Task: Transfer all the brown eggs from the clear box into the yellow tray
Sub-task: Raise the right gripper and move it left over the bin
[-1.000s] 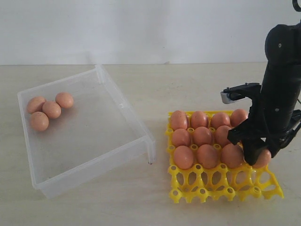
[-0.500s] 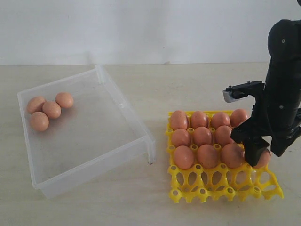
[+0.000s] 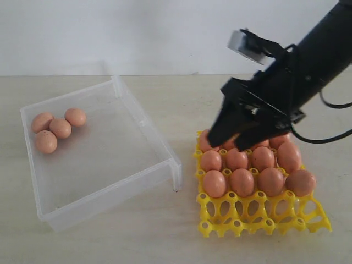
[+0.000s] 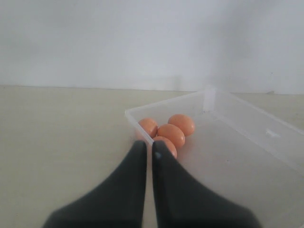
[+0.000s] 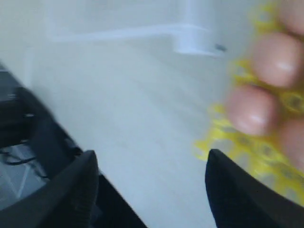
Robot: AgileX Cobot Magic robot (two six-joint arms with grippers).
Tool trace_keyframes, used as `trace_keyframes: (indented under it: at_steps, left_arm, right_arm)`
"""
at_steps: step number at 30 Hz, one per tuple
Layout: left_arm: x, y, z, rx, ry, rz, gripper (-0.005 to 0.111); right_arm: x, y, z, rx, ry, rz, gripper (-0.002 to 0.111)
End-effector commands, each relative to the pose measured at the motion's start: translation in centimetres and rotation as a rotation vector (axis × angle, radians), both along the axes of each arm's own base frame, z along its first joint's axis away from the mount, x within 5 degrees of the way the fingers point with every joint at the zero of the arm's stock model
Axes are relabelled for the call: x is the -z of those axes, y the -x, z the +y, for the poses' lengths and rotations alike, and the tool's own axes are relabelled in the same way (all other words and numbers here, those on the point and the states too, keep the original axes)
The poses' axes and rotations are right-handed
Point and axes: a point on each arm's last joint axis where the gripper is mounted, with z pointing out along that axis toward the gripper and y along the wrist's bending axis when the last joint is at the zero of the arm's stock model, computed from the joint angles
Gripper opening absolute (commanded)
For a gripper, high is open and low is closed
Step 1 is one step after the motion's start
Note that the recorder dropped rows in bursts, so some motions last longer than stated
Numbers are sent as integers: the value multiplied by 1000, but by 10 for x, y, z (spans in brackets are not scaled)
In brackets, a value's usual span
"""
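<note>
My right gripper is going to move a brown egg from the clear box into the yellow tray, and it will grab the egg by its rounded shell.
Several brown eggs (image 3: 55, 127) lie bunched in the far left corner of the clear box (image 3: 146, 118). The yellow tray (image 3: 258, 212) holds several more eggs (image 3: 242, 181) in its three rear rows; its front row of cells is bare. My right gripper (image 3: 228, 142) hangs open and empty over the tray's back left corner, tilted toward the box. The blurred right wrist view shows that gripper (image 5: 152, 159) wide open, with the tray (image 5: 223, 133) and eggs (image 5: 251, 109) beside it. My left gripper (image 4: 148, 146) is shut and empty, near the box wall (image 4: 247, 118), facing the eggs (image 4: 171, 133).
A strip of beige table (image 3: 187, 220) separates box and tray. A white wall (image 3: 165, 33) stands behind. A black cable (image 3: 330, 137) trails from the right arm above the tray's right side. The box corner (image 5: 194, 38) shows in the right wrist view.
My right gripper has let go of an egg in the tray's third row, right end. It has risen and swung left across the tray, now open.
</note>
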Motion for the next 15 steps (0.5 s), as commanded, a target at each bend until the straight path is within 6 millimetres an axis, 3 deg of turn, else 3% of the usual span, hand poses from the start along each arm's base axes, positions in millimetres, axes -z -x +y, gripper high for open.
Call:
trace_keyframes:
  at_steps: [1, 6, 10, 15]
  left_arm:
    - [0, 0, 0, -2, 0, -5, 4]
    - [1, 0, 0, -2, 0, -2, 4]
    - [1, 0, 0, -2, 0, -2, 4]
    - [1, 0, 0, -2, 0, -2, 4]
  right_arm:
    - [-28, 13, 59, -174, -329, -164, 58]
    - [-32, 14, 119, -100, -321, -476, 58]
    - [-35, 10, 145, 78, -222, -690, 57]
    - [-32, 9, 179, -41, -251, -661, 27]
